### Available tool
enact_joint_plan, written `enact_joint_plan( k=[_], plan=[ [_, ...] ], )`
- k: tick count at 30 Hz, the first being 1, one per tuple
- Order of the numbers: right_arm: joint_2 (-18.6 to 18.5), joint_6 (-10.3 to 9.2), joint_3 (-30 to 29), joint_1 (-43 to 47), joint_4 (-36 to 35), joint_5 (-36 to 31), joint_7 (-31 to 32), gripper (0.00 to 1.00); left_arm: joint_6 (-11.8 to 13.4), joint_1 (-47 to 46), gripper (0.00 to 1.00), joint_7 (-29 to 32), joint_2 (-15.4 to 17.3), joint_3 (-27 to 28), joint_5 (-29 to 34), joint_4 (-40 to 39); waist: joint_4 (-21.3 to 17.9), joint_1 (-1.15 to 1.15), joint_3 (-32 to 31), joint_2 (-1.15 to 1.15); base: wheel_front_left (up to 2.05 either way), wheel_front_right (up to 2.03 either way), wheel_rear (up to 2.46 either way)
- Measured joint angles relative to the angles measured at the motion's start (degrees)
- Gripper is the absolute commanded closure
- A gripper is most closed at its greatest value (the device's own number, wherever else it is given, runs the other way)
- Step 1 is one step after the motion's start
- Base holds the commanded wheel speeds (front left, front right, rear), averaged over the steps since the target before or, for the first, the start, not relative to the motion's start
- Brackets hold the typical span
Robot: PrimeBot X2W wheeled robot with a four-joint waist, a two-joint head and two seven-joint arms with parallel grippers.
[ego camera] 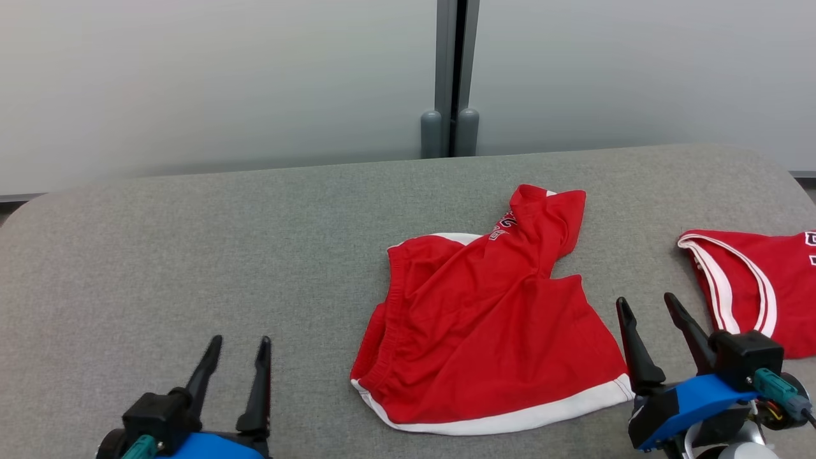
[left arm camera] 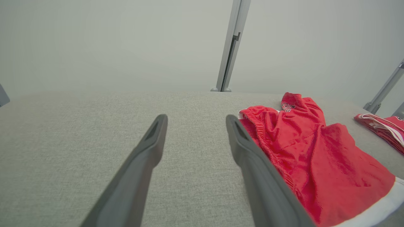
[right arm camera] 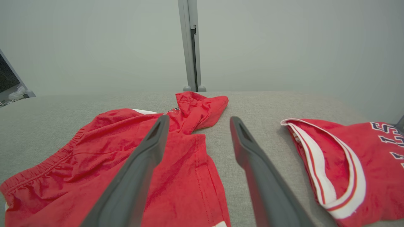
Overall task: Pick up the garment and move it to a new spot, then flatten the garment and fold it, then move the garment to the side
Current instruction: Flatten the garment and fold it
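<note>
The left gripper grabs the garment by its white-trimmed waistband corner [ego camera: 367, 379] next, since the gathered waistband bunches up while the garment's leg lies flat.
The garment [ego camera: 484, 319] is a pair of red shorts with white trim, lying crumpled on the grey padded table [ego camera: 191, 255], right of centre. One leg is folded up toward the far edge. My left gripper [ego camera: 241, 341] stands open over bare table, well to the left of the garment. In the left wrist view the garment [left arm camera: 315, 157] lies beside the right finger of the left gripper [left arm camera: 195, 118]. My right gripper [ego camera: 645, 299] is open just off the garment's right edge. In the right wrist view, the right gripper [right arm camera: 199, 119] has its left finger over the garment [right arm camera: 94, 148]. Neither gripper holds anything.
A second red piece, a jersey [ego camera: 758, 280] with white-and-red banding, lies at the table's right edge, close to my right gripper; it also appears as the jersey [right arm camera: 363, 151] and the jersey [left arm camera: 382, 126]. Pale wall panels with a grey post [ego camera: 451, 76] stand behind the table.
</note>
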Motion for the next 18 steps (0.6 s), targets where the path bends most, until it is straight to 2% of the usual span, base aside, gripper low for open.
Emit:
enact_joint_plan(
  k=[6, 12, 18],
  plan=[
    [-0.8, 0.0, 0.0, 0.8, -0.8, 0.3, 0.7, 0.0, -3.5, -0.9, 0.0, 2.9, -0.4, -5.5, 1.3, -0.3, -1.1, 0.0, 1.2, 0.0, 0.0, 0.0, 0.0],
    [-0.7, 0.0, -1.1, 2.1, -0.1, 0.7, 0.9, 0.0, -7.5, -2.8, 0.0, 4.1, -2.0, -10.4, 2.3, 4.7, -2.1, 0.0, 2.9, 0.0, 0.0, 0.0, 0.0],
    [-0.4, 0.0, -1.0, 2.5, 1.4, 1.1, 0.8, 0.0, -9.1, -5.7, 0.0, 3.8, -3.5, -11.5, 2.2, 11.4, -3.4, 0.01, 4.4, 0.0, 0.0, 0.0, 0.0]
  ],
)
